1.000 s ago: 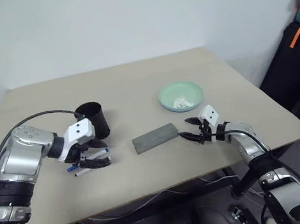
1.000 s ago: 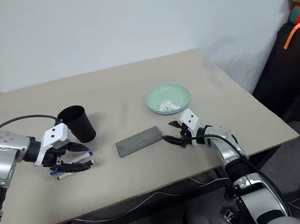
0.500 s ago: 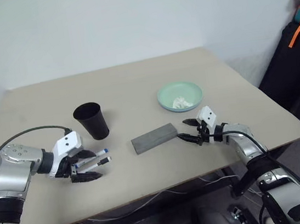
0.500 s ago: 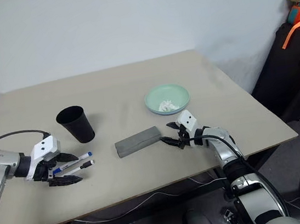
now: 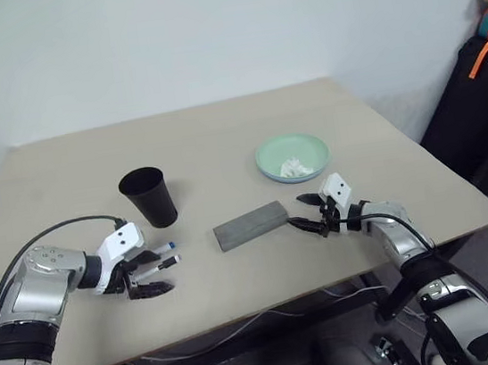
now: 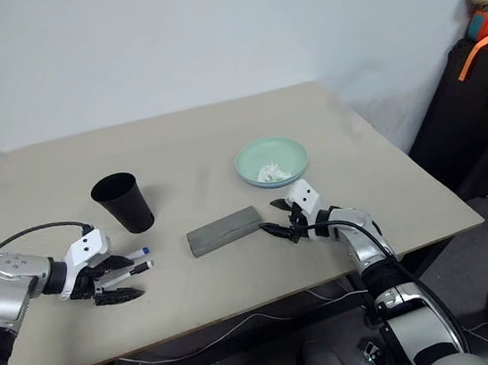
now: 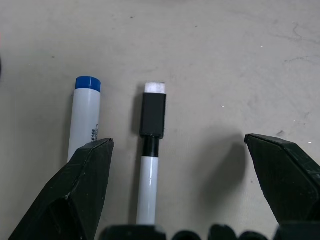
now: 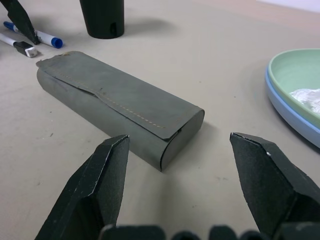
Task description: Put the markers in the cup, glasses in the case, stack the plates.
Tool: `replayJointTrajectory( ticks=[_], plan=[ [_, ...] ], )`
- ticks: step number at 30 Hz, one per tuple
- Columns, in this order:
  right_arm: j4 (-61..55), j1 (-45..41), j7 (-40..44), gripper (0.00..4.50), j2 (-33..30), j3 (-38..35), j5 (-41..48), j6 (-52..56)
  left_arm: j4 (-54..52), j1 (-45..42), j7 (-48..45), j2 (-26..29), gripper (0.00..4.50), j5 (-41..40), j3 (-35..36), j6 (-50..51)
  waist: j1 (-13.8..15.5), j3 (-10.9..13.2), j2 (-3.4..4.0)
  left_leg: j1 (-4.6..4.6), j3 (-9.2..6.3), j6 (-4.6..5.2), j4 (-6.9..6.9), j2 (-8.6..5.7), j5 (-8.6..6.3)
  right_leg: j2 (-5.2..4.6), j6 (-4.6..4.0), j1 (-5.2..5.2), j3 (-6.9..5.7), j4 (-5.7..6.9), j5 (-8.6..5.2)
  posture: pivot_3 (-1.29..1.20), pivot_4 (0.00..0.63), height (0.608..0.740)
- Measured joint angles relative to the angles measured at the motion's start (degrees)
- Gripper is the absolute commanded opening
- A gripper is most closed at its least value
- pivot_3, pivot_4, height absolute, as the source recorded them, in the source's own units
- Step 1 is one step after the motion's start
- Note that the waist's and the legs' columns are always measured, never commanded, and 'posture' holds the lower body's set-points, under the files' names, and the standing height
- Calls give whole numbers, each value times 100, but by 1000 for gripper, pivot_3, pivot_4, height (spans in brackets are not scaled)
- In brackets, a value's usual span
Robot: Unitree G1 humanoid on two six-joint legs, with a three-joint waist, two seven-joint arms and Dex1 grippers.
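Note:
My left gripper needs to close on the black cap, because its fingers are level with the black cap's lower end (image 5: 165,264) (image 7: 151,136).
Two markers lie side by side on the table, one with a blue end (image 7: 86,115) and one with a black cap (image 7: 151,145). My left gripper (image 5: 150,271) hangs open low over them; the black-capped one lies between its fingers, the blue one by one finger. The black cup (image 5: 150,197) stands upright just beyond. The grey case (image 5: 250,225) lies closed at mid-table. My right gripper (image 5: 302,211) is open and empty, just off the case's right end. A mint green plate (image 5: 292,151) rests on a light blue plate (image 8: 287,117). The glasses are out of view.
A small white tissue wad (image 5: 294,168) lies in the green plate. The table's front edge (image 5: 243,313) runs close to both grippers. A black bag (image 5: 477,107) with a soft toy on top stands off the table's right side.
My left gripper has sunk toward the table and drawn back from the cup, staying open over the markers. The cup now shows in full. The right arm has kept still.

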Motion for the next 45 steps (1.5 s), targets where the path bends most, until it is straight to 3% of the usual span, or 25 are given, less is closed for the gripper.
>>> replayJointTrajectory(
  ticks=[9,10,12,24,41,45],
  plan=[
    [2,0,1,3485,-1,1,-1,-2,227,-229,65,-114,4467,209,-163,-149,11,-3,5,4,0,0,0,0,0,-4,0,7,0,0,0,0,0,720],
    [2,0,1,3485,-1,0,-1,-3,261,-257,60,-117,4299,234,-196,-178,11,-4,7,8,0,0,0,0,0,-5,0,10,0,0,0,0,0,720],
    [4,-1,0,3485,-1,0,-2,-6,328,-305,44,-136,3905,268,-229,-242,11,-5,9,14,0,0,0,1,0,-6,0,14,1,1,0,0,0,720],
    [100,-23,0,3485,7,2,-2,-46,351,-343,-76,-145,105,320,-242,-347,-1,-6,9,19,-2,0,-12,0,0,-6,0,9,3,-1,0,0,0,720],
    [153,-115,63,3485,27,12,-3,-67,-163,-245,-396,-76,98,-134,-168,90,-7,-4,2,14,-2,-1,-22,0,-1,-4,0,-2,2,-5,0,0,0,720],
    [154,-115,67,3485,23,12,-4,-67,-473,-311,-458,-162,98,-942,442,641,-7,-4,-16,8,-4,-1,-22,6,0,-4,0,-6,-1,-6,0,0,0,720]
  ],
)
